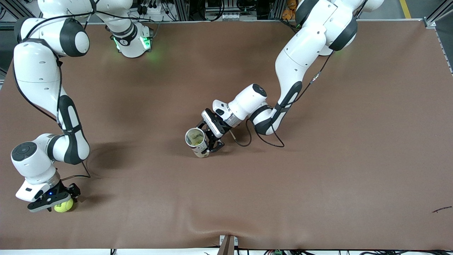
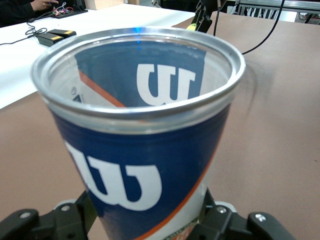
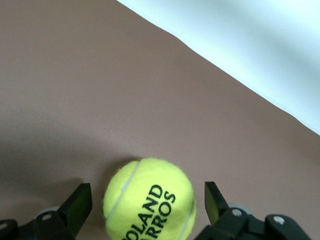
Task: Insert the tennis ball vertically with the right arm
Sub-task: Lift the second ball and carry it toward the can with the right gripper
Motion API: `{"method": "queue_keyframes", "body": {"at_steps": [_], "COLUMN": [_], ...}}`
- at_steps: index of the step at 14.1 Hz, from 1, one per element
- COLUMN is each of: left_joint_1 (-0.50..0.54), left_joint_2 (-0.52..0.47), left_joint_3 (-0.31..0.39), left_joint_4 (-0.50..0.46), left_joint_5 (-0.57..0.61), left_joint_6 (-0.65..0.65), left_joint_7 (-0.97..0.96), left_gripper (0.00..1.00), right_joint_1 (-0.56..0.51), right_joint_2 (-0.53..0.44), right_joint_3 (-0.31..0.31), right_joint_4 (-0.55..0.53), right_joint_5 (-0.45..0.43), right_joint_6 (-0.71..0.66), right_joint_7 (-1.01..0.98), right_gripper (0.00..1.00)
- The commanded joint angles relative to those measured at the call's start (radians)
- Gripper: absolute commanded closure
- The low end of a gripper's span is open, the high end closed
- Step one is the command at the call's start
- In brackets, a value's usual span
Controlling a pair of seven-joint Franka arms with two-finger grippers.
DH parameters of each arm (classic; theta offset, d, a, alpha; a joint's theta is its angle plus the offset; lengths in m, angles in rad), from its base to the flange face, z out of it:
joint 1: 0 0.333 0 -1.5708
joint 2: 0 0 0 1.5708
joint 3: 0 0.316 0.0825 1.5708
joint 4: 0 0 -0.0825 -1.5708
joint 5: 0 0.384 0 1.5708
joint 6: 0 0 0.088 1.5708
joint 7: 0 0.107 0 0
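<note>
My right fingers are low on both sides of the tennis ball, so they should close. Closing now would hold it.
A yellow tennis ball (image 1: 64, 206) (image 3: 149, 200) printed with black letters lies on the brown table near its front edge, at the right arm's end. My right gripper (image 1: 57, 202) (image 3: 146, 201) is down around it and open, one black finger (image 3: 79, 202) on each side with a gap to the ball. In the middle of the table my left gripper (image 1: 209, 141) (image 2: 150, 222) is shut on the lower part of a blue and white ball can (image 1: 196, 141) (image 2: 142, 165). The can's open metal-rimmed mouth (image 2: 137, 75) points upward. A yellow-green ball shows inside it.
The brown mat (image 1: 318, 170) covers the whole table. A black cable (image 1: 269, 141) loops on it beside the left wrist. A small dark scrap (image 1: 442, 209) lies toward the left arm's end. A white strip (image 3: 260, 55) borders the mat just past the ball.
</note>
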Motion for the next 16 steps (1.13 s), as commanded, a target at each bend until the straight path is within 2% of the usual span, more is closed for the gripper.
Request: {"method": "queue_keyframes", "body": {"at_steps": [1,2,3,4,5,9,13,16], "left_joint_1": [-0.005,-0.007,-0.005,-0.004,-0.004,-0.002,-0.001,-0.001], "left_joint_2": [-0.013,-0.013,-0.015,-0.015,-0.013,-0.015,-0.013,-0.015], "left_joint_3": [0.01,0.009,0.01,0.01,0.009,0.009,0.01,0.01], "left_joint_4": [0.004,0.005,0.005,0.005,0.005,0.008,0.008,0.004], "left_joint_5": [0.008,0.004,0.007,0.008,0.008,0.005,0.008,0.01], "left_joint_6": [0.001,0.001,0.001,0.001,0.001,0.001,0.001,0.001], "left_joint_7": [0.011,0.011,0.011,0.011,0.011,0.011,0.011,0.011], "left_gripper": [0.21,0.21,0.21,0.21,0.21,0.21,0.21,0.21], "right_joint_1": [-0.026,-0.027,-0.026,-0.026,-0.024,0.009,0.071,0.16], "right_joint_2": [0.028,0.028,0.028,0.027,0.024,-0.058,-0.191,-0.303], "right_joint_3": [0.023,0.023,0.023,0.023,0.023,0.045,0.091,0.094], "right_joint_4": [0.029,0.027,0.026,0.027,0.027,0.017,0.018,0.018], "right_joint_5": [-0.002,0.0,0.001,0.001,0.003,0.009,0.011,0.011], "right_joint_6": [0.053,0.053,0.053,0.053,0.053,0.005,-0.31,-0.571], "right_joint_7": [-0.039,-0.037,-0.037,-0.034,-0.034,-0.031,0.163,0.373], "right_gripper": [0.06,0.33,0.51,0.62,0.66,0.65,0.65,0.64]}}
